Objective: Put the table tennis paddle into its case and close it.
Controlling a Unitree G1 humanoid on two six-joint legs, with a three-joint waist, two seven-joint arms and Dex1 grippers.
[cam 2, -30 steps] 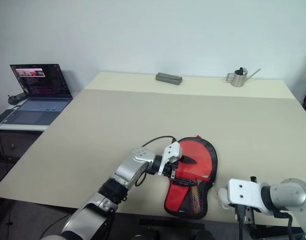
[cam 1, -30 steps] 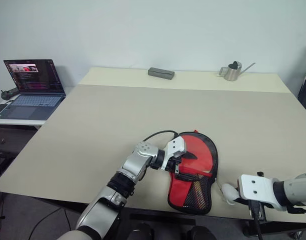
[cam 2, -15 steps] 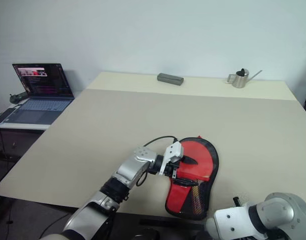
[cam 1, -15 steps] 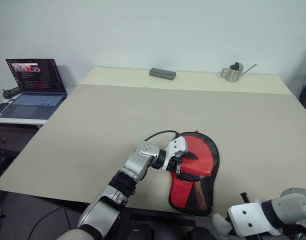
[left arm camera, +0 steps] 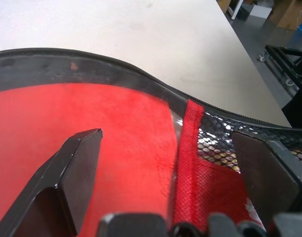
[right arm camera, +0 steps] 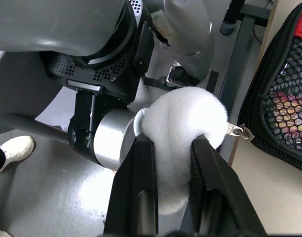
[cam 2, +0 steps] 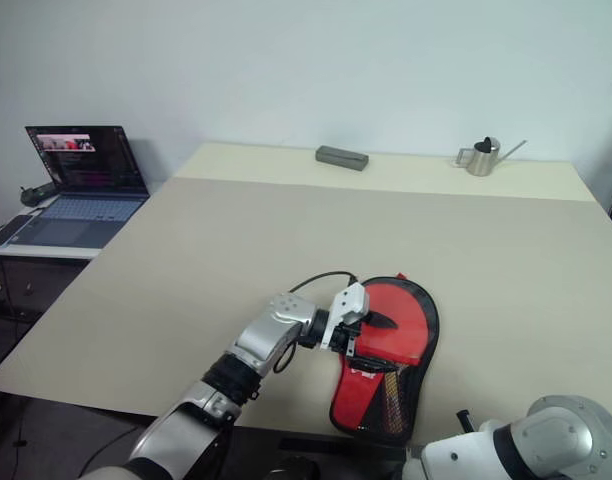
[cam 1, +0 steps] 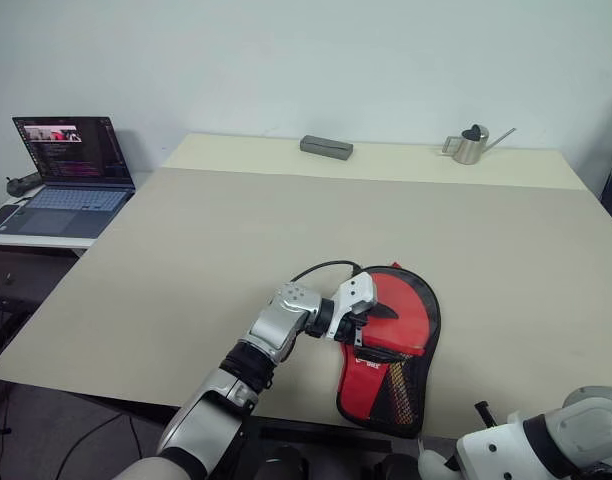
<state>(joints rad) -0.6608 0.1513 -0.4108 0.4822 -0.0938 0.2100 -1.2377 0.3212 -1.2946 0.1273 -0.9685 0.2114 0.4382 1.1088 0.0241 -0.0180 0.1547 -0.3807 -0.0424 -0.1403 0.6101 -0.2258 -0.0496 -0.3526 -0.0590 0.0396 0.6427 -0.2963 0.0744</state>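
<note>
My right gripper is ready to open. The metal zip pull point(right arm camera: 241, 132) is at the case's black rim, so the white pom-pom point(right arm camera: 184, 116) would hang from the pull.
The case point(cam 1: 410, 312) lies red, mesh side up near the front edge of the table point(cam 1: 226, 230). Through its mesh, bits of the table tennis paddle point(cam 1: 394, 385) show dimly; the rest is hidden inside. My left gripper point(cam 1: 370, 331) is open, its black fingers spread over the red panel point(left arm camera: 106, 128) and the mesh. My right gripper point(right arm camera: 173, 143) hangs below the table's front edge at the right, shut on the white pom-pom point(right arm camera: 183, 111). A small metal zip pull point(right arm camera: 238, 131) links the pom-pom to the black zipped rim of the case.
An open laptop point(cam 1: 71, 165) stands on a low side table at the left. A grey block point(cam 1: 326, 147) and a small metal watering can point(cam 1: 471, 143) sit along the table's far edge.
My right arm has drawn back and down over the table's front edge, carrying the pom-pom with it. The left gripper and the case have stayed where they were.
</note>
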